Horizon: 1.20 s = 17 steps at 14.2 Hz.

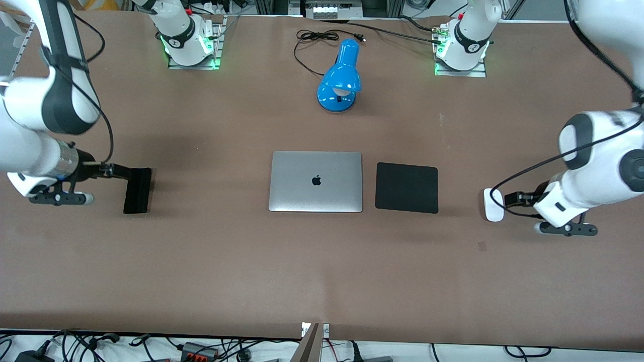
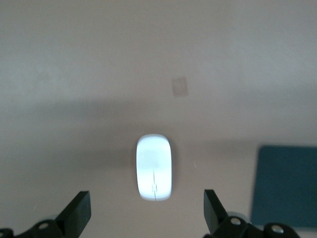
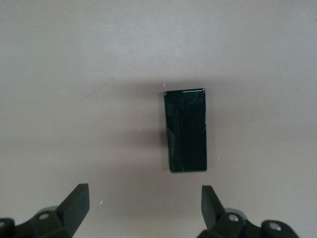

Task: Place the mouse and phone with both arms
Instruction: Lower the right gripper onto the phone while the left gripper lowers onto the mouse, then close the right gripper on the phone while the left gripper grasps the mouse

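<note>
My left gripper picks up the white mouse by its long side edges next, to place it on the black mouse pad.
The white mouse [image 1: 493,204] lies on the table toward the left arm's end. My left gripper [image 1: 507,199] is open just beside it, on the side toward the table's end. In the left wrist view the mouse [image 2: 154,167] lies just ahead of the open left gripper [image 2: 147,213], with nothing between the fingers. The black phone [image 1: 137,190] lies toward the right arm's end. My right gripper [image 1: 125,173] is open beside it. In the right wrist view the phone [image 3: 185,130] lies ahead of the open, empty right gripper [image 3: 145,210].
A closed silver laptop [image 1: 316,181] lies mid-table, with a black mouse pad [image 1: 406,187] beside it toward the mouse; the pad also shows in the left wrist view [image 2: 285,186]. A blue desk lamp [image 1: 340,75] with its cord [image 1: 312,37] lies near the arm bases.
</note>
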Available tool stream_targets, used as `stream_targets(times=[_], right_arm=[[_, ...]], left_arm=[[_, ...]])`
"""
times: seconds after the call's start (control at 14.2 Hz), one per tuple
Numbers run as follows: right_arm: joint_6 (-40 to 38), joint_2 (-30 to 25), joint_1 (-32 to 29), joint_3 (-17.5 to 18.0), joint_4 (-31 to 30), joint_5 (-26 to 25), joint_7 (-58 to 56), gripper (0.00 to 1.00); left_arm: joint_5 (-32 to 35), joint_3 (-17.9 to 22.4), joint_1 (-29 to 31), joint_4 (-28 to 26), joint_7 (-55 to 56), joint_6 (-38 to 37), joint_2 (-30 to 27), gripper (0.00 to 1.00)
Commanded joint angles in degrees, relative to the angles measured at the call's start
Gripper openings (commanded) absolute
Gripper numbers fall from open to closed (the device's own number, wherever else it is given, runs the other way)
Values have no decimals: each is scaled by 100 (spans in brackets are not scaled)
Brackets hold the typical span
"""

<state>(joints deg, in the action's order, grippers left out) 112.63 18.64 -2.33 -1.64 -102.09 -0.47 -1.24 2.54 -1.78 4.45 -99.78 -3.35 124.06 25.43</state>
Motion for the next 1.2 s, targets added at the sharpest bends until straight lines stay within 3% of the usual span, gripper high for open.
stream_targets(times=[0.0, 0.49, 1.06, 1.13], right_arm=[[757, 306, -232, 24, -372, -76, 9, 100], [1691, 1000, -418, 15, -620, -67, 44, 100], [2105, 1309, -391, 15, -672, -85, 115, 100], [2105, 1326, -400, 6, -672, -85, 115, 100]], left_arm=[[97, -42, 108, -1312, -270, 1764, -188, 100], [123, -42, 117, -2343, -454, 4221, 401, 100], [123, -42, 249, -2572, -429, 4276, 437, 99], [123, -42, 301, -2572, -438, 4267, 419, 90]])
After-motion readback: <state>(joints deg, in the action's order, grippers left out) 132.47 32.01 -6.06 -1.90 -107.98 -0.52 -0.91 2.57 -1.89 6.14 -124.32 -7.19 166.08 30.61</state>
